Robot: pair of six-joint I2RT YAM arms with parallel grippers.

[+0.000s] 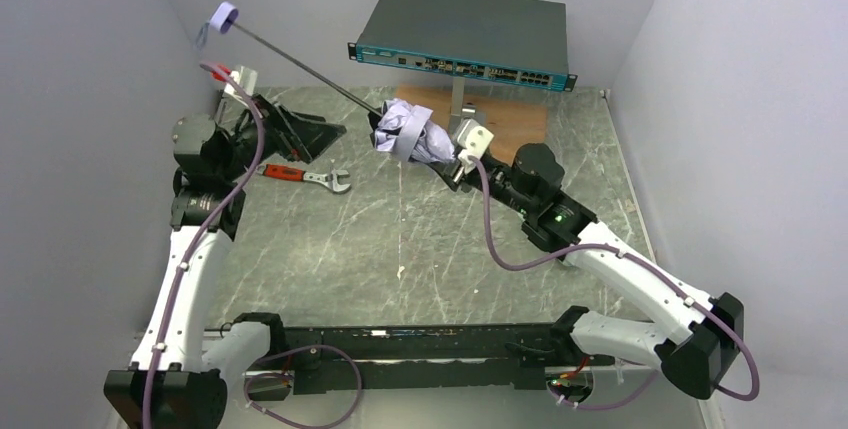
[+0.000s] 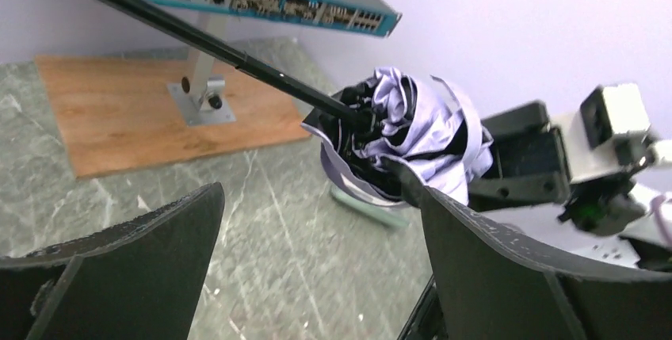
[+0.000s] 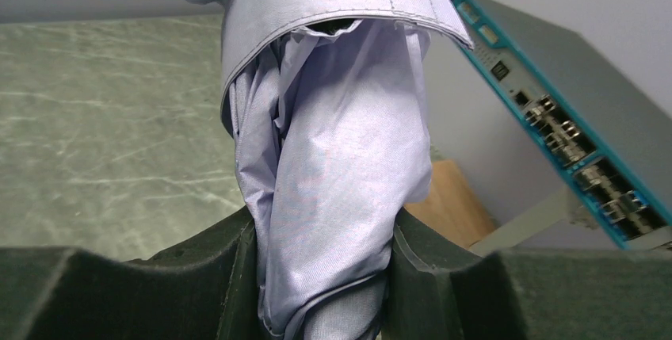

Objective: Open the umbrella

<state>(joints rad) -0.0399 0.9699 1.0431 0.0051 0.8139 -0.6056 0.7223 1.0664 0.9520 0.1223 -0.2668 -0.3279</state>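
I should reach for the umbrella with my left gripper and grab it by its thin black shaft (image 1: 300,64) near the canopy. The bunched fabric then stays free to open.
The umbrella (image 1: 412,135) is held above the table, its pale lavender canopy still bunched with a strap around it. Its thin black shaft (image 1: 300,64) is extended up to the far left and ends in the small lavender handle (image 1: 222,19). My right gripper (image 1: 452,163) is shut on the canopy's end; the fabric (image 3: 333,158) fills the gap between its pads (image 3: 238,276). My left gripper (image 1: 318,137) is open and empty, to the left of the canopy. In the left wrist view the canopy (image 2: 412,130) and shaft (image 2: 198,35) lie beyond its spread fingers (image 2: 158,237).
A teal network switch (image 1: 465,34) stands on a metal post over a wooden board (image 1: 510,119) at the back. A red-handled wrench (image 1: 305,176) lies on the marble table by the left arm. A mint-green case (image 2: 372,202) lies under the right arm. Walls close in on the left, right and back.
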